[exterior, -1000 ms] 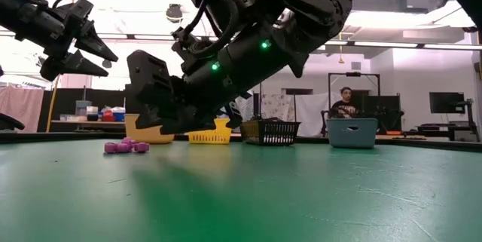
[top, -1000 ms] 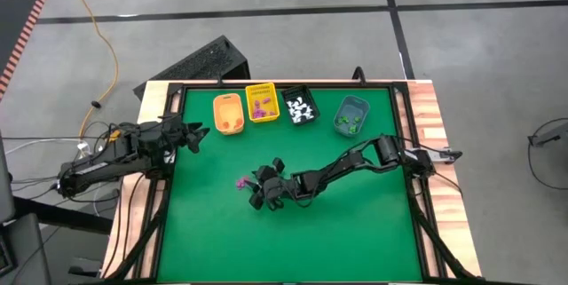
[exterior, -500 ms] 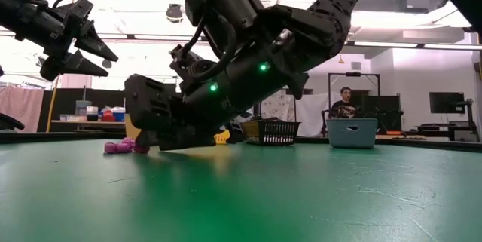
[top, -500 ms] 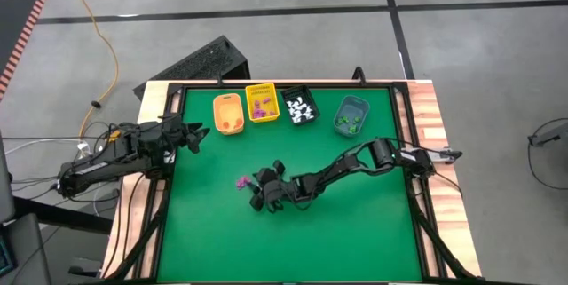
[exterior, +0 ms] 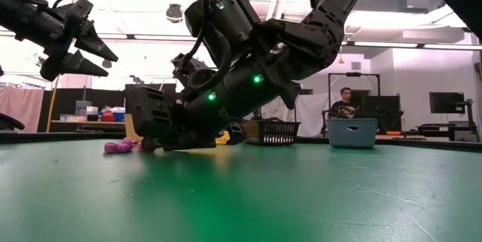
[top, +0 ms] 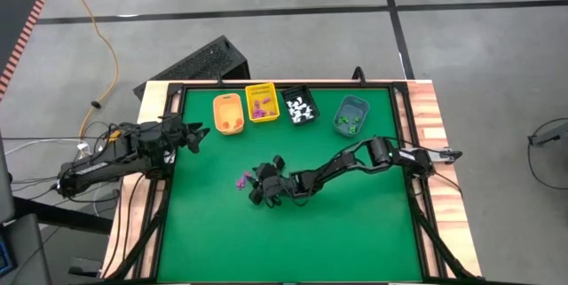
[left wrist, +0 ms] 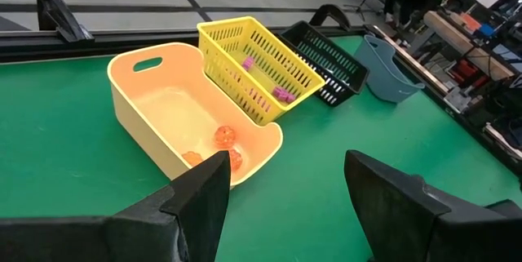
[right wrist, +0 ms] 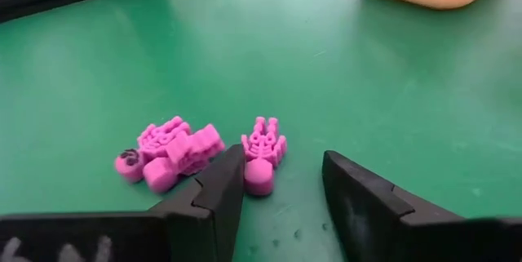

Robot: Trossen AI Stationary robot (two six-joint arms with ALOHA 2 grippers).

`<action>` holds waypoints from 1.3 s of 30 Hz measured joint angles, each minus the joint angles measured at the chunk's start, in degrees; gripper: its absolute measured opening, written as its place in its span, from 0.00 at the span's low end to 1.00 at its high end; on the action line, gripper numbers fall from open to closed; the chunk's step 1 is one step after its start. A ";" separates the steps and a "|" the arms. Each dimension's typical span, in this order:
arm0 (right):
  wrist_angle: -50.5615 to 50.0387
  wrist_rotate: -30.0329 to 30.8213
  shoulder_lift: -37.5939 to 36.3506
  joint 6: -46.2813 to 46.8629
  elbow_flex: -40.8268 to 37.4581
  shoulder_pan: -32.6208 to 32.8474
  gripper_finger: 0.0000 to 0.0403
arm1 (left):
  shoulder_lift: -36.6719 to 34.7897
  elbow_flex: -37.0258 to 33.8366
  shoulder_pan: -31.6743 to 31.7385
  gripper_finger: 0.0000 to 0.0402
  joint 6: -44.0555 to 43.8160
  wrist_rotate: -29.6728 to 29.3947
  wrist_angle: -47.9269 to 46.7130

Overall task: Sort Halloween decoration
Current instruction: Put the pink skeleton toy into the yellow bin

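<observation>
The purple skeleton piece needs to go into the yellow bin, so my right gripper will grab it by its rounded head (right wrist: 258, 177) next.
Purple Halloween decoration pieces (top: 241, 180) lie on the green mat left of its middle. In the right wrist view they are a small clump (right wrist: 167, 154) and one skeleton-shaped piece (right wrist: 263, 152). My right gripper (right wrist: 281, 172) is open and low over the mat (exterior: 151, 140). The skeleton piece lies just ahead of the gap, close beside one finger (right wrist: 224, 182). My left gripper (top: 197, 136) waits open, raised at the table's left edge (left wrist: 285, 180). My right gripper comes at the purple skeleton piece at a shallow downward slant from the table's right side. One finger's inner edge stands right against the piece's side (right wrist: 249, 174); I cannot tell whether it touches. The piece lies flat on the mat.
Four small bins stand in a row at the far edge: a pale orange one (top: 228, 114) with orange pieces, a yellow one (top: 262, 103) with purple pieces, a black one (top: 300, 107) with white pieces, a grey-blue one (top: 351, 115) with green pieces. The near half of the mat (top: 293, 241) is bare.
My right gripper has sunk toward the mat and edged toward the purple pieces, its fingers staying open. The pieces have not moved.
</observation>
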 joint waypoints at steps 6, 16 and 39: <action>0.67 0.69 0.39 -4.24 -0.04 0.04 0.43 | 0.02 0.02 0.00 0.58 0.11 0.00 -0.02; 3.14 -2.24 0.59 -7.54 -0.15 -1.38 0.41 | 0.02 0.02 0.02 0.58 0.11 0.00 -0.02; 3.03 -1.75 0.56 -0.60 -0.20 -1.47 0.09 | 0.02 0.02 0.00 0.58 0.17 0.00 -0.02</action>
